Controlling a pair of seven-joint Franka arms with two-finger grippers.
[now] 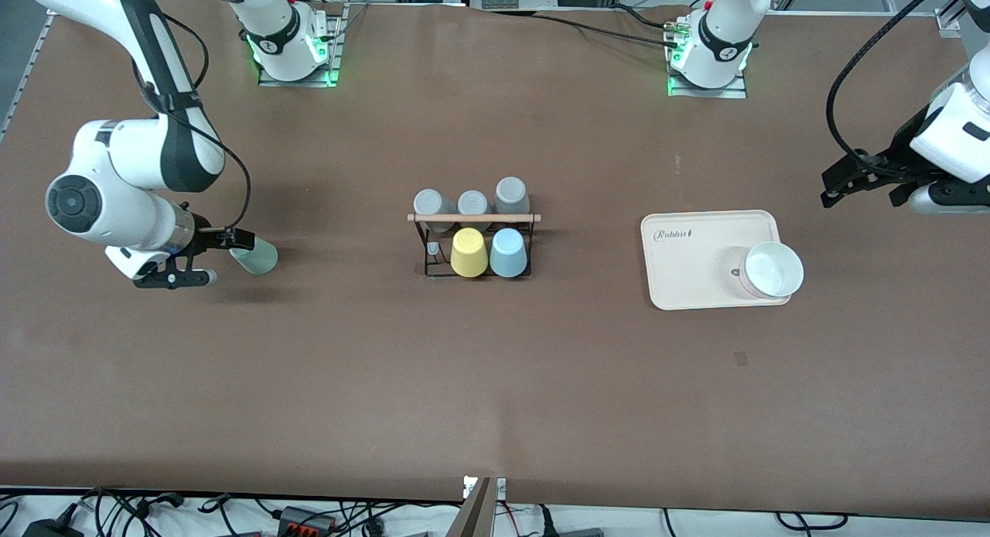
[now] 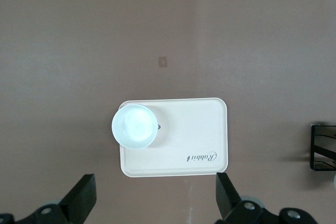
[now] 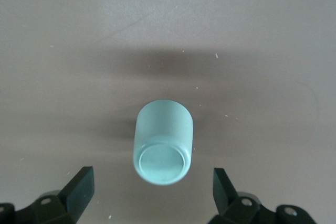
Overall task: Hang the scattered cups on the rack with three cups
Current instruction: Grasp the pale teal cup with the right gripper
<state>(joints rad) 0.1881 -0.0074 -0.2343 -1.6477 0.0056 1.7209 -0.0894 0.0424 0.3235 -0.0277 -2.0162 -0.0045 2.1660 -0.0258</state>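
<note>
My right gripper's fingers are still short of the mint green cup (image 1: pixel 257 257), so closing now would miss. The gripper should move down about 6 cm toward the cup next, before closing.
A pale mint green cup (image 1: pixel 257 257) stands upside down on the table toward the right arm's end. My right gripper (image 1: pixel 228 258) is open and low beside it. In the right wrist view the cup's base (image 3: pixel 160 165) faces the camera, partly between the spread fingertips (image 3: pixel 81 182), untouched. The black wire rack (image 1: pixel 421 247) with a wooden rod stands mid-table. A light blue cup (image 1: pixel 508 252) hangs on it upside down. My left gripper (image 1: pixel 862 193) is open and empty, up over the table near the tray.
Three grey cups (image 1: pixel 472 203) and a yellow cup (image 1: pixel 469 252) also sit on the rack. A beige tray (image 1: pixel 688 266) lies toward the left arm's end, with a pale whitish cup (image 1: pixel 773 270) upright on it. The left wrist view shows this tray (image 2: pixel 194 129), its cup (image 2: pixel 135 126) and the rack's edge (image 2: pixel 321 153).
</note>
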